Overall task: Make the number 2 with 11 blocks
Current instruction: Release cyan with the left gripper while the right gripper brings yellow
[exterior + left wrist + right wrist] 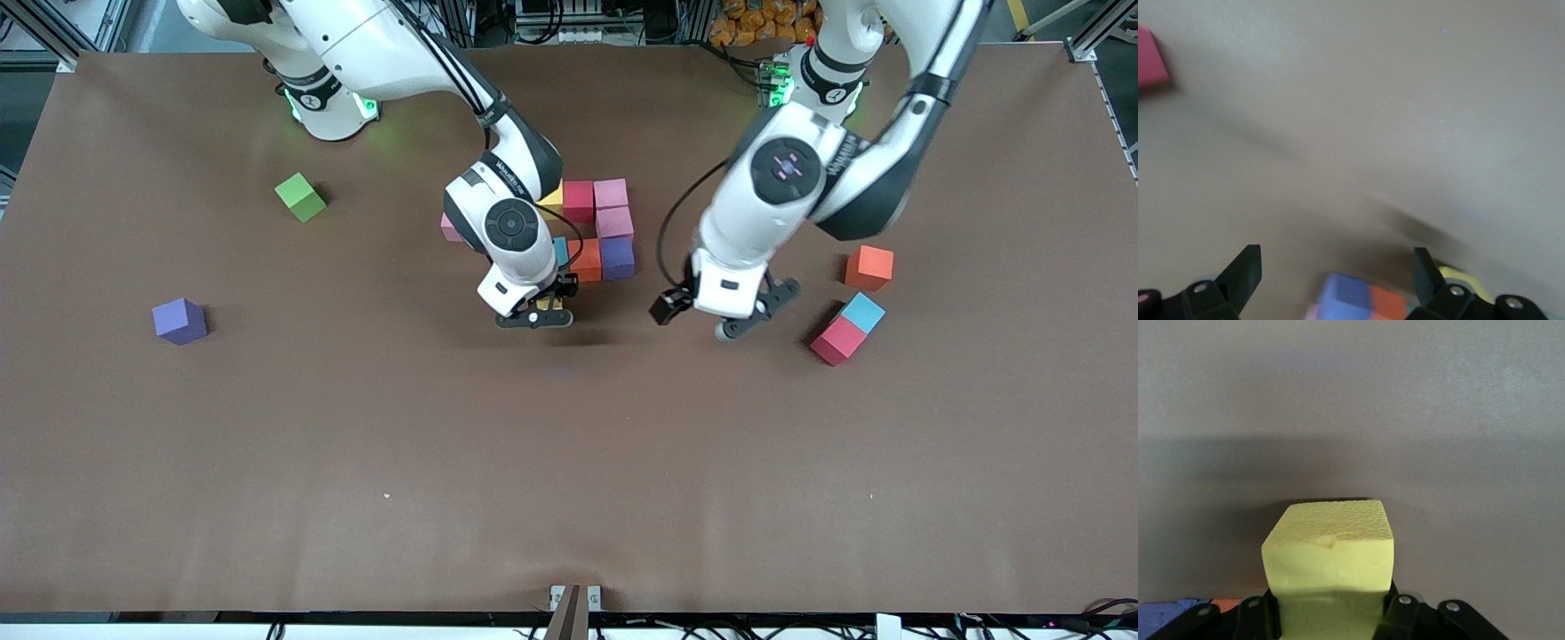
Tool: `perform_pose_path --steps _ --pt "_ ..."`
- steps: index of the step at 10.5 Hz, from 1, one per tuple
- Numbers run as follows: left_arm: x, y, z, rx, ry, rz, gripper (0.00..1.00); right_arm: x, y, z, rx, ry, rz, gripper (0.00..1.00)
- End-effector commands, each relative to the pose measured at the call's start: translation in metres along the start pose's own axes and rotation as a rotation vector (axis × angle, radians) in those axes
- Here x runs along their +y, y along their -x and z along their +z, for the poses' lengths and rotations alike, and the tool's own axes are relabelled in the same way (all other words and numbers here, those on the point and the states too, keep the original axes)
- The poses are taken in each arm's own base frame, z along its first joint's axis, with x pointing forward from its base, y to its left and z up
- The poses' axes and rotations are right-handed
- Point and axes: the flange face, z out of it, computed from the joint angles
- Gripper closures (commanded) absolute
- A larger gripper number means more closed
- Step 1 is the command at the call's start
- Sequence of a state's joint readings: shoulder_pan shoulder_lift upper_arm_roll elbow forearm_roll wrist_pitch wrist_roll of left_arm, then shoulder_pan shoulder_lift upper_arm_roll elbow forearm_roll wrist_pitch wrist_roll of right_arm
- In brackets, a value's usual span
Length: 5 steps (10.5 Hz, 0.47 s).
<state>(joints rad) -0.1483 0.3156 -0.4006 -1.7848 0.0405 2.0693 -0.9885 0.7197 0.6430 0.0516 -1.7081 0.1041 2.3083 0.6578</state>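
Observation:
The yellow block in my right gripper is still short of the outward side of the cyan block. I need to bring the yellow block about 3 cm toward the cyan block and about 1 cm down before I let go of it.
The partly built number 2 (pixel 600 227) sits mid-table as touching blocks: yellow (pixel 553 197), red (pixel 578 200), two pink (pixel 611 193), purple (pixel 617 258), orange (pixel 587 260) and light blue (pixel 560 250). Another pink block (pixel 451 228) peeks out beside the right arm. My right gripper (pixel 538 313) is shut on a yellow block (pixel 1331 550), low over the table next to the orange block. My left gripper (pixel 742 316) hangs open and holds nothing (pixel 1335 273), over bare table near the purple block (pixel 1351 297).
Toward the left arm's end lie an orange block (pixel 869 268), a light blue block (pixel 862 312) and a red block (pixel 837 340). Toward the right arm's end lie a lone purple block (pixel 179 321) and a green cube (pixel 300 196).

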Motion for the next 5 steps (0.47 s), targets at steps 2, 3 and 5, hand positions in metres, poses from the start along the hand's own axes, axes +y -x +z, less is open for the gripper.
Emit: perform_pose_path --steps 2,3,5 --pt "-0.059 -0.050 0.029 -0.061 -0.104 0.326 0.00 -0.012 0.005 0.003 0.020 0.027 0.004 0.60" --pt "-0.078 -0.066 0.040 -0.047 -0.160 0.398 0.00 -0.014 0.007 0.006 0.019 0.034 0.001 0.60" --pt "-0.126 -0.111 0.060 -0.056 -0.212 0.504 0.00 -0.016 0.011 0.015 0.020 0.053 -0.007 0.60"
